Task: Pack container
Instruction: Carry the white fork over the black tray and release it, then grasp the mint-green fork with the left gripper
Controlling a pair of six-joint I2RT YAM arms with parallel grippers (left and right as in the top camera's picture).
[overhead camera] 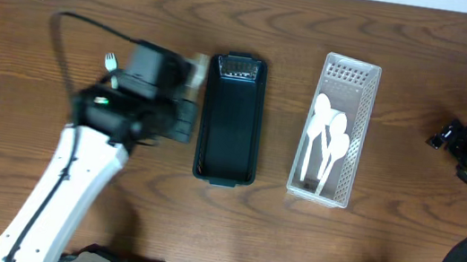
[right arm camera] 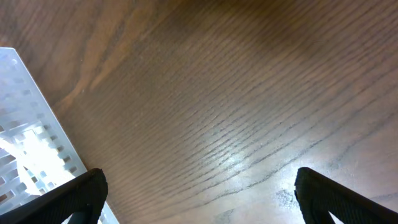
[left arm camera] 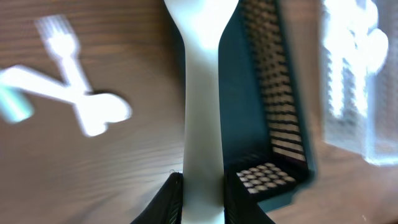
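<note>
My left gripper should keep holding the utensil, its handle still beside the teal container's opening, and first move about 8 cm to the right and about 10 cm down before letting go. Released now, the utensil would fall short on the container's rim.
My left gripper (left arm camera: 202, 186) is shut on the handle of a white plastic utensil (left arm camera: 202, 106); its head runs off the top of the left wrist view. In the overhead view the left gripper (overhead camera: 188, 80) holds this utensil (overhead camera: 197, 65) just left of the dark teal container (overhead camera: 232, 122). The container's perforated wall also shows in the left wrist view (left arm camera: 273, 106). A clear perforated tray (overhead camera: 335, 131) holds several white spoons (overhead camera: 328, 134). My right gripper (overhead camera: 462, 148) is open and empty over bare wood at the far right, and its fingers (right arm camera: 199, 199) are spread wide.
A white fork (left arm camera: 62, 46) and another white utensil (left arm camera: 96, 115) lie crossed on the table left of the teal container; a mint-green fork shows in the overhead view (overhead camera: 111, 62). A black cable (overhead camera: 61, 36) loops behind the left arm. The clear tray's corner (right arm camera: 31, 143) is at the right wrist view's left edge.
</note>
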